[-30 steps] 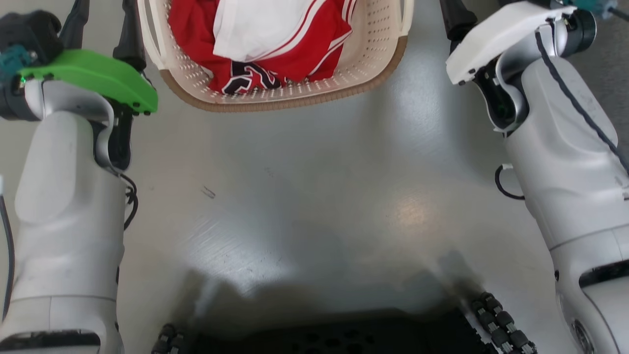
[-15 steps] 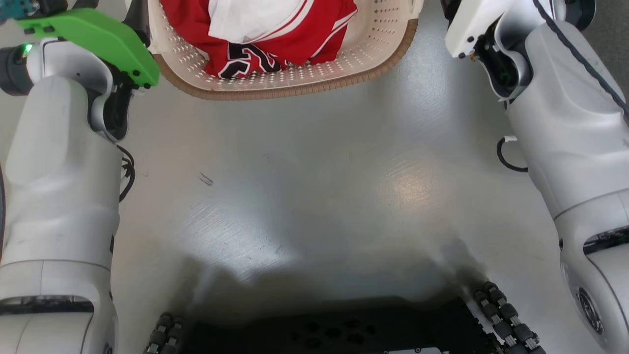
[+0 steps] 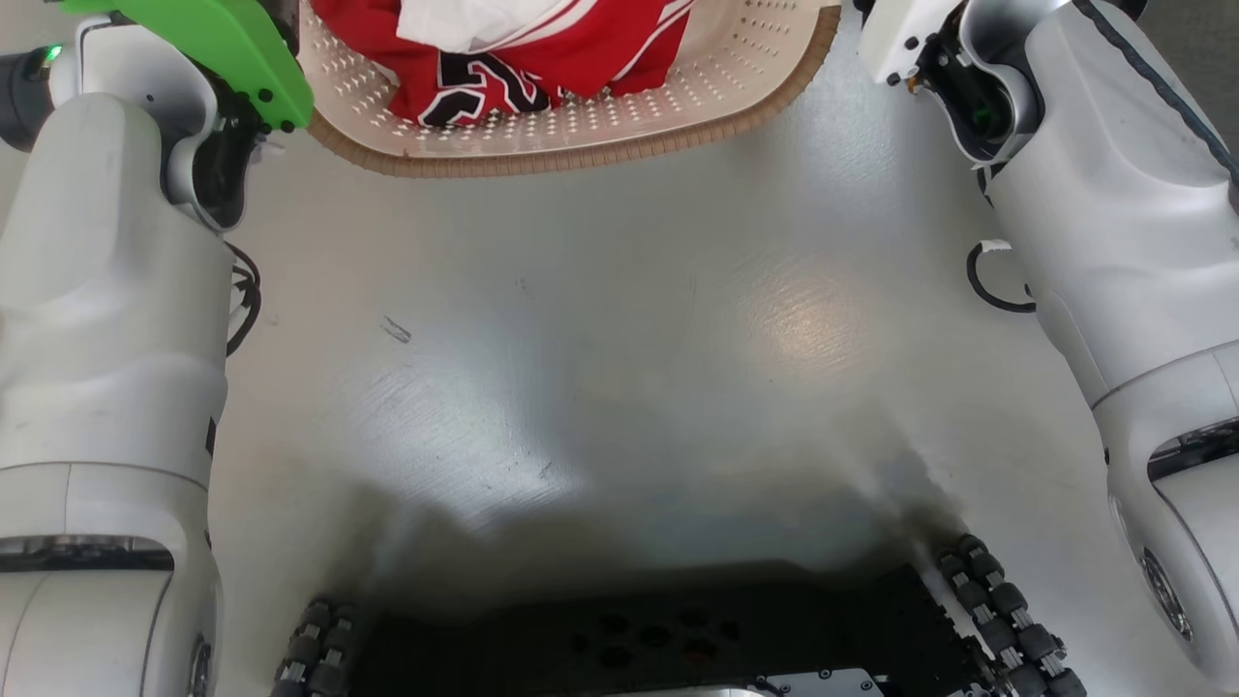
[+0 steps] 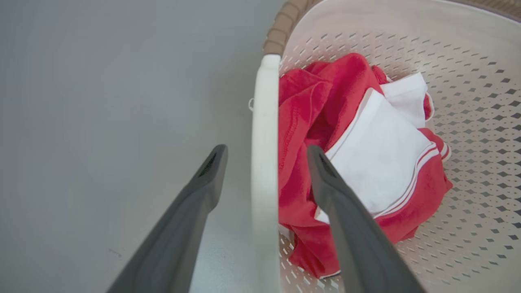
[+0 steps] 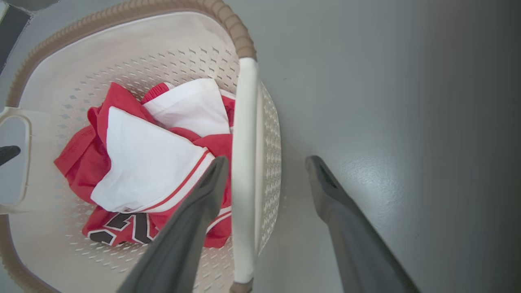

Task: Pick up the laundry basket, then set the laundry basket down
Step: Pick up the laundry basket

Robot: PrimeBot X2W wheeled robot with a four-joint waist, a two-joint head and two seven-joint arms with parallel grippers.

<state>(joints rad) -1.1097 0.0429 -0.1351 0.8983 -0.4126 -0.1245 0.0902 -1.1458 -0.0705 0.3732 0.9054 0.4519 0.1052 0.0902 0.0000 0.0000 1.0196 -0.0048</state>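
Note:
My left gripper should grab the basket by its white side handle [image 4: 264, 162] next. Loose red and white clothes lie in the open basket, so this should keep the basket level.
The laundry basket [image 3: 581, 160], cream-white and perforated with a brown woven-look rim, stands on the grey floor at the top of the head view. It holds red and white clothes [image 3: 523, 58]. In the left wrist view my left gripper [image 4: 266, 152] is open, its two dark fingers on either side of a white side handle [image 4: 264, 162] without touching it. In the right wrist view my right gripper [image 5: 266, 162] is open around the other white handle [image 5: 244, 162], which lies close to the inner finger. The basket wall [image 5: 122, 61] and clothes [image 5: 150, 162] lie beyond.
Bare grey floor [image 3: 619, 339] stretches between the basket and my dark base with roller wheels [image 3: 658, 639]. My pale forearms flank the floor, the left with a green cover [image 3: 223, 39]. A black cable loop [image 3: 987, 290] hangs by the right arm.
The head camera has tipped, so floor and basket have slid up the picture. Both arms have reached further forward alongside the basket, and their fingers have left the head view.

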